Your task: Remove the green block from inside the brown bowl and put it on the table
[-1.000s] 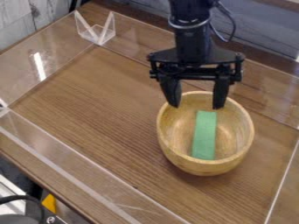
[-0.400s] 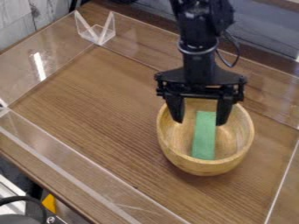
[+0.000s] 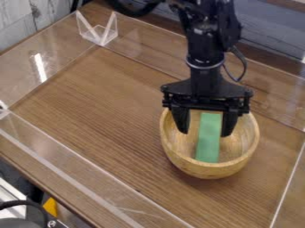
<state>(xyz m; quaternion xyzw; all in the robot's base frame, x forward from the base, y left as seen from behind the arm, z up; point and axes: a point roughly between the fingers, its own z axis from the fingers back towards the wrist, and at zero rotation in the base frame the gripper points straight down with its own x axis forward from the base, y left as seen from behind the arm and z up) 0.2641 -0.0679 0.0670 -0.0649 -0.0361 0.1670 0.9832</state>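
The green block needs to move from the brown bowl (image 3: 179, 153) onto the table, so my gripper needs to grip the block by one end of its bar (image 3: 211, 121) next.
The brown bowl (image 3: 179, 153) sits on the table (image 3: 95, 98) at the right, near the front. Inside it lies the green block (image 3: 210, 141), a flat bar running from the far rim toward the near side. My gripper (image 3: 206, 123) points straight down over the bowl with its black fingers (image 3: 181, 118) spread wide. The fingers straddle the far end of the block, one on each side, and reach below the bowl's rim. Nothing is gripped between them. The arm hides part of the bowl's far rim.
Clear acrylic walls (image 3: 71, 178) edge the table on the left, front and right. A small clear acrylic stand (image 3: 98, 28) sits at the back left. Bare wood-grain tabletop stretches to the left of the bowl.
The gripper has sunk from above the bowl's far rim down into the bowl, shifting slightly toward the front right. Its fingers stay spread. Bowl and block have not moved.
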